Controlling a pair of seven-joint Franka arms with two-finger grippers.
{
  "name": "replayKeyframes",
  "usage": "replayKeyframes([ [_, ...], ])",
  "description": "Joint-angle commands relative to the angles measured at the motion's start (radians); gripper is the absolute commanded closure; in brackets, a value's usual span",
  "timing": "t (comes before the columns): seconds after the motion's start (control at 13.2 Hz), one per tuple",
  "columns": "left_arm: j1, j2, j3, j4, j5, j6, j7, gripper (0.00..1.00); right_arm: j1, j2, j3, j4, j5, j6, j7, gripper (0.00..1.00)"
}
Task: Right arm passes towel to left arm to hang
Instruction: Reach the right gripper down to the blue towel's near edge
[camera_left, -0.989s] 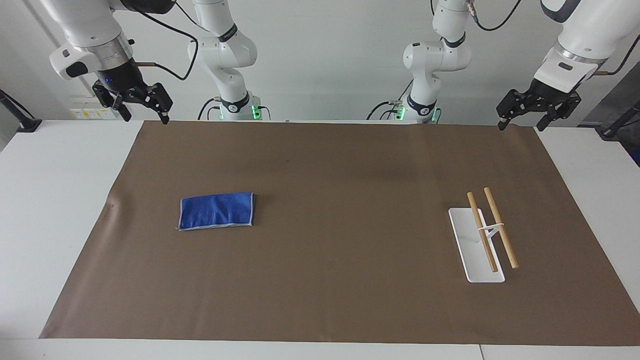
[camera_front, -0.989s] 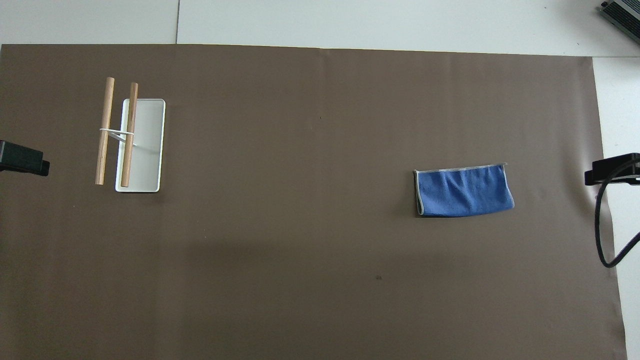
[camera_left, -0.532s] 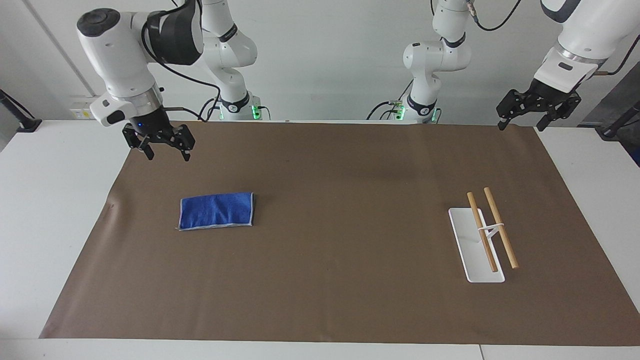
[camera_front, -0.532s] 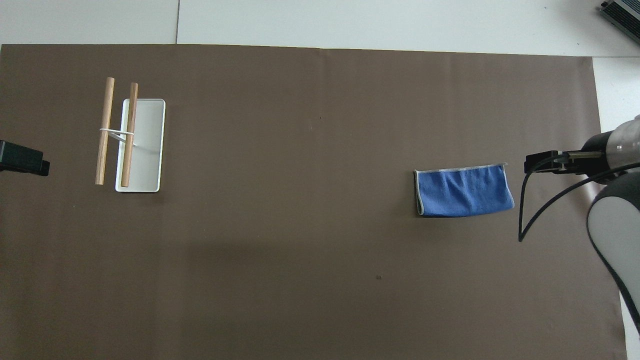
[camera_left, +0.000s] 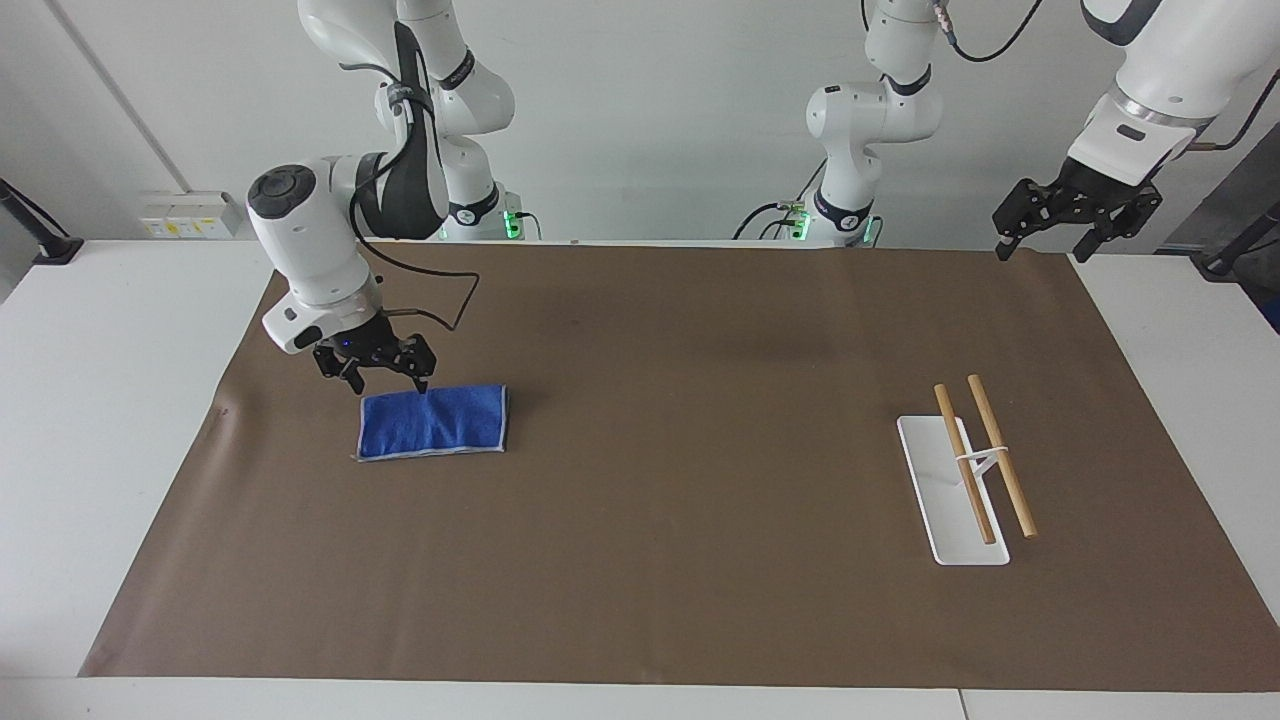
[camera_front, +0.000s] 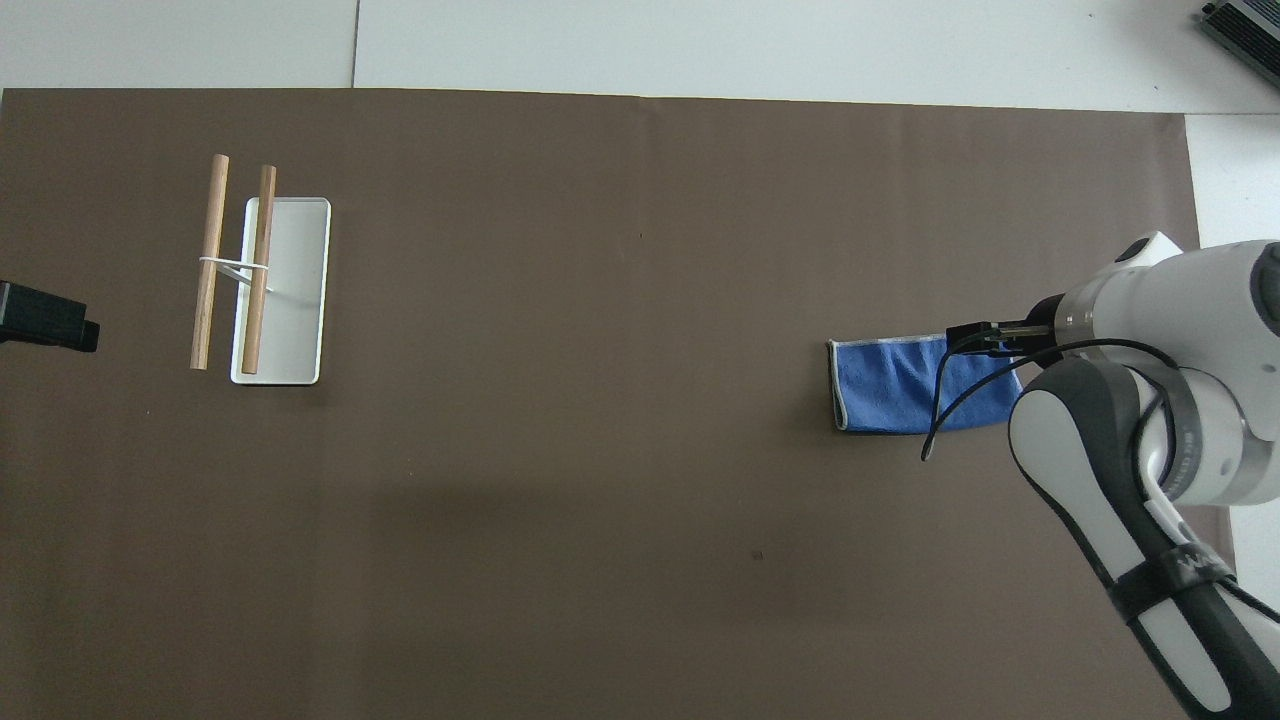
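The right gripper picks up the blue towel (camera_front: 888, 396) by its upper edge (camera_front: 894, 342) next, to pass it across for hanging.
The towel (camera_left: 435, 423) is a folded bright blue cloth with a pale grey edge, lying flat on the brown mat toward the right arm's end of the table. It also shows in the overhead view (camera_front: 885, 385). My right gripper (camera_left: 387, 383) is open and above the towel's edge farthest from the robots; its fingertips do not touch the cloth. In the overhead view the right gripper (camera_front: 985, 338) and its arm cover one end of the towel. My left gripper (camera_left: 1045, 240) is open and waits high over the mat's side at the left arm's end.
A hanging rack (camera_left: 985, 455) with two wooden bars on a white base plate (camera_left: 935, 490) stands toward the left arm's end; it also shows in the overhead view (camera_front: 235, 265). The brown mat (camera_left: 700, 330) covers most of the white table.
My right arm has swung down from high over the mat's side edge to low over the towel. The towel, the rack and the left arm have not moved.
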Motion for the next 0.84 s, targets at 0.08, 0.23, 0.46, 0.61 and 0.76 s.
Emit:
replayKeyframes([
  [0.08,0.011,-0.025,-0.007,-0.025,0.001,-0.009,-0.009,0.0,0.036,0.066,-0.002,-0.084,0.03,0.216,-0.068,0.0],
  [0.23,0.011,-0.025,-0.007,-0.025,0.001,-0.009,-0.009,0.0,0.04,0.098,-0.002,-0.128,0.03,0.286,-0.077,0.0],
  [0.46,0.011,-0.025,-0.007,-0.025,0.001,-0.009,-0.009,0.0,0.03,0.104,-0.002,-0.162,0.03,0.332,-0.102,0.0],
  [0.61,0.011,-0.025,-0.007,-0.025,0.001,-0.009,-0.009,0.0,0.018,0.104,-0.002,-0.171,0.03,0.333,-0.122,0.0],
  [0.76,0.011,-0.025,-0.007,-0.025,0.001,-0.009,-0.009,0.0,0.004,0.102,-0.002,-0.184,0.033,0.341,-0.146,0.0],
])
